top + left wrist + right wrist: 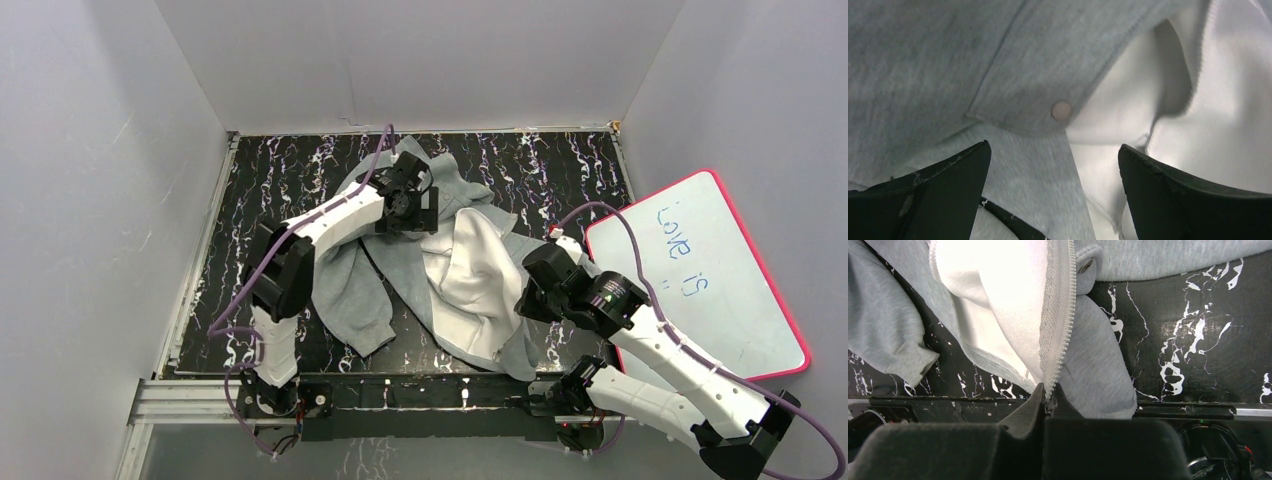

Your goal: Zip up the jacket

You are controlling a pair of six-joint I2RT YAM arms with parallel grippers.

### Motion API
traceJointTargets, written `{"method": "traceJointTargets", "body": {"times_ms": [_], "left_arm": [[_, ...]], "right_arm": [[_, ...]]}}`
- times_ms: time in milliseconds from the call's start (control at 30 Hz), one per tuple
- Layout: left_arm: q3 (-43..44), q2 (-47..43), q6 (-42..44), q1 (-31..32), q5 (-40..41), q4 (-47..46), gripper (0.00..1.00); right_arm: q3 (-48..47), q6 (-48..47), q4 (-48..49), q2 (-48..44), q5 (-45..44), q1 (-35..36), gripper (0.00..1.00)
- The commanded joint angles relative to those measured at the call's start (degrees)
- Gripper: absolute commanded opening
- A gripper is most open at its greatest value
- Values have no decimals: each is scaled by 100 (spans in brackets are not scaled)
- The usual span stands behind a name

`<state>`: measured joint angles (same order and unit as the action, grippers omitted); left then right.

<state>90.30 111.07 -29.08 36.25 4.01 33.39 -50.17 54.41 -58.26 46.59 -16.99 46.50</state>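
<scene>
My left gripper is to take hold of the jacket's grey fabric edge beside the snap button [1061, 110] next, so that the jacket is spread open for zipping.
The light grey jacket [350, 290] lies open and crumpled on the black marbled table [560, 170], with its white lining [470, 270] facing up. My left gripper [410, 222] hovers open over the upper part. In the left wrist view its jaws [1053, 147] stand wide apart above grey fabric [938, 65], a pocket flap with a snap button [1061, 110] and the lining [1228, 110]. My right gripper [522, 305] is at the jacket's lower right edge. In the right wrist view it [1048, 392] is shut on the end of the zipper tape [1060, 330].
A whiteboard with a red rim [700, 270] leans at the right of the table. Grey walls enclose the table on three sides. The near table edge with a metal rail [420, 385] runs just under the jacket's hem. A sleeve cuff [908, 357] lies to the left.
</scene>
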Motion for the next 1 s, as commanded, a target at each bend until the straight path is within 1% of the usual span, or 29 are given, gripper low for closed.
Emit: {"method": "traceJointTargets", "body": {"times_ms": [0, 167, 300, 467, 567, 633, 733, 767, 800, 967], "left_arm": [[515, 349, -488, 31, 847, 500, 98], [724, 678, -1017, 31, 1037, 405, 98], [808, 819, -1196, 31, 1024, 254, 98], [911, 986, -1192, -23, 1006, 198, 72], [857, 932, -1188, -60, 1027, 126, 55], [809, 845, -1166, -101, 1027, 82, 41], [756, 691, -1099, -141, 1023, 73, 16], [718, 605, -1078, -158, 1020, 72, 2], [680, 503, -1041, -180, 995, 52, 0], [217, -233, -736, -420, 495, -31, 0]], "right_arm": [[23, 133, 282, -71, 137, -1, 0], [157, 172, 431, -140, 338, -1, 0], [277, 244, 487, -280, 422, -1, 0], [349, 313, 474, -422, 460, -1, 0], [350, 331, 443, -462, 460, -1, 0], [363, 333, 438, -468, 451, -1, 0], [368, 350, 453, -451, 455, -1, 0], [360, 355, 463, -438, 452, -1, 0], [345, 353, 472, -430, 447, -1, 0], [192, 284, 515, -246, 199, -1, 0]]}}
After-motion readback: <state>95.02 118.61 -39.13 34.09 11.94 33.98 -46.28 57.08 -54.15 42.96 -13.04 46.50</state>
